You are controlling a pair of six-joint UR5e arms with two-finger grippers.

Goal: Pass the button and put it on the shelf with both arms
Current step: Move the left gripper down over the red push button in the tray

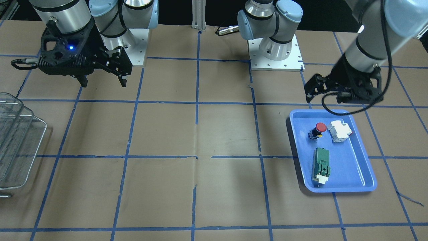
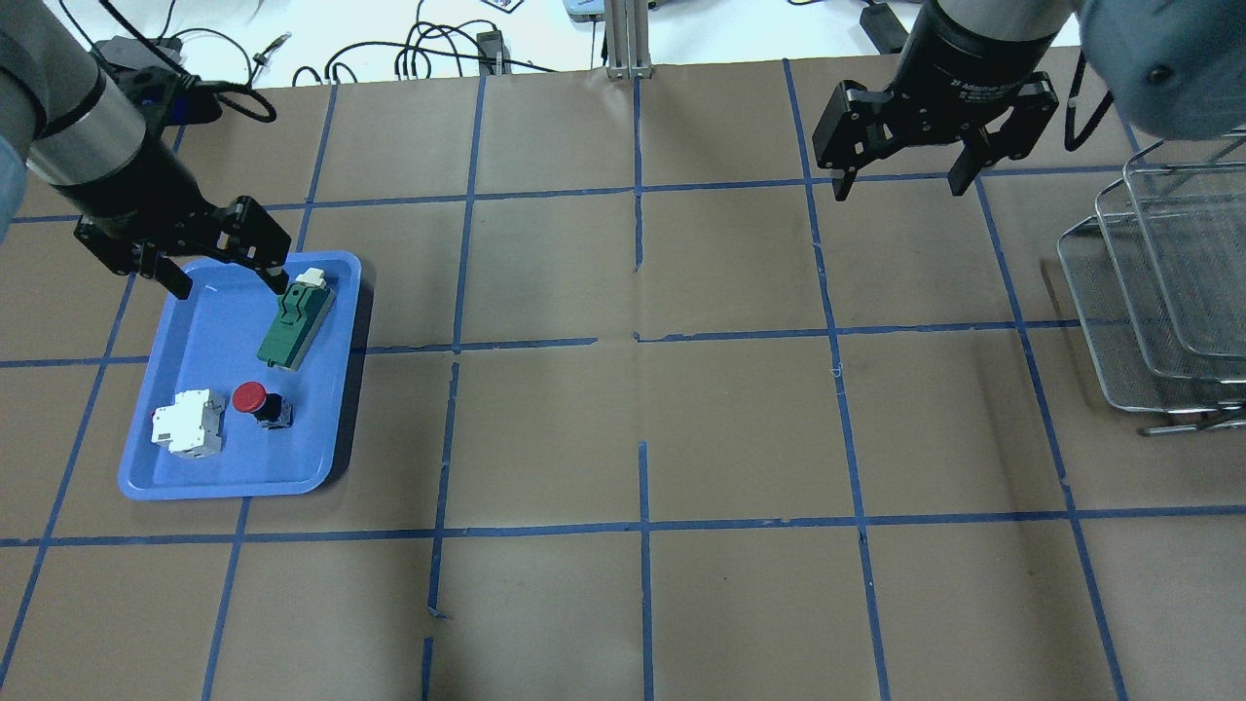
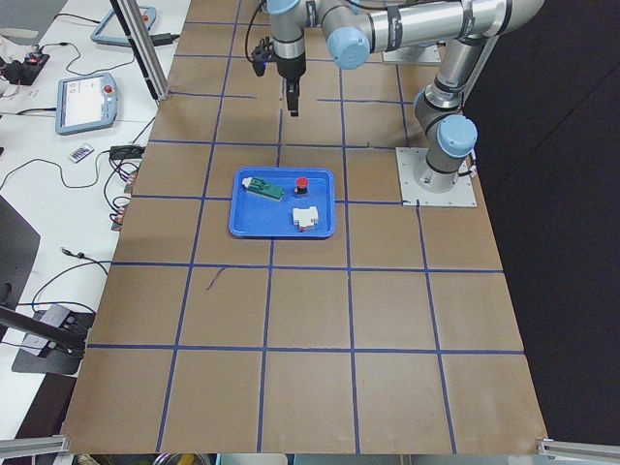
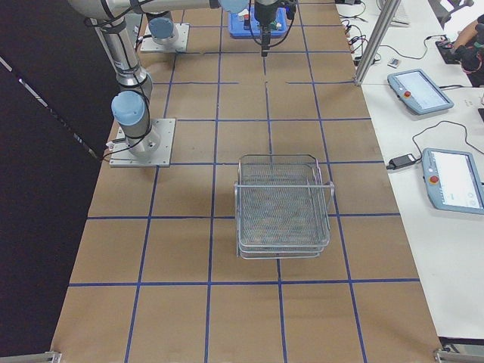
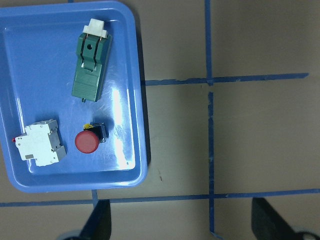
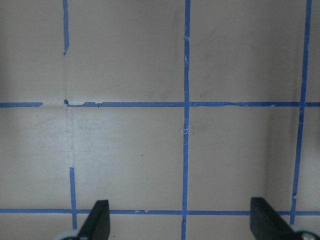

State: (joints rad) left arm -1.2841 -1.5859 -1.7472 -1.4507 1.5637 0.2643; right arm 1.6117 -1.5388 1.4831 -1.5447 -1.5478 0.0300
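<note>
I should next pick up the button by its red cap [image 1: 321, 127] with my left gripper, which leaves the button's body [image 1: 314, 134] free for the other arm to grab.
The red-capped button [image 2: 255, 399] stands upright in the blue tray [image 2: 214, 341], between the white breaker and the green block; it also shows in the front view [image 1: 319, 129] and the left wrist view [image 5: 89, 139]. My left gripper [image 2: 232, 287] is open and empty, high above the tray's edge on the side of the table's middle. My right gripper [image 2: 900, 187] is open and empty above bare table, well away from the button [image 1: 103, 83]. The wire-mesh shelf [image 2: 1158, 292] stands at the table's right end [image 1: 16, 140].
A white breaker [image 2: 187, 424] and a green block [image 2: 295, 316] share the tray with the button. Brown paper with a blue tape grid covers the table. The arm bases [image 1: 276, 50] sit at the robot's edge. Cables lie beyond the far edge.
</note>
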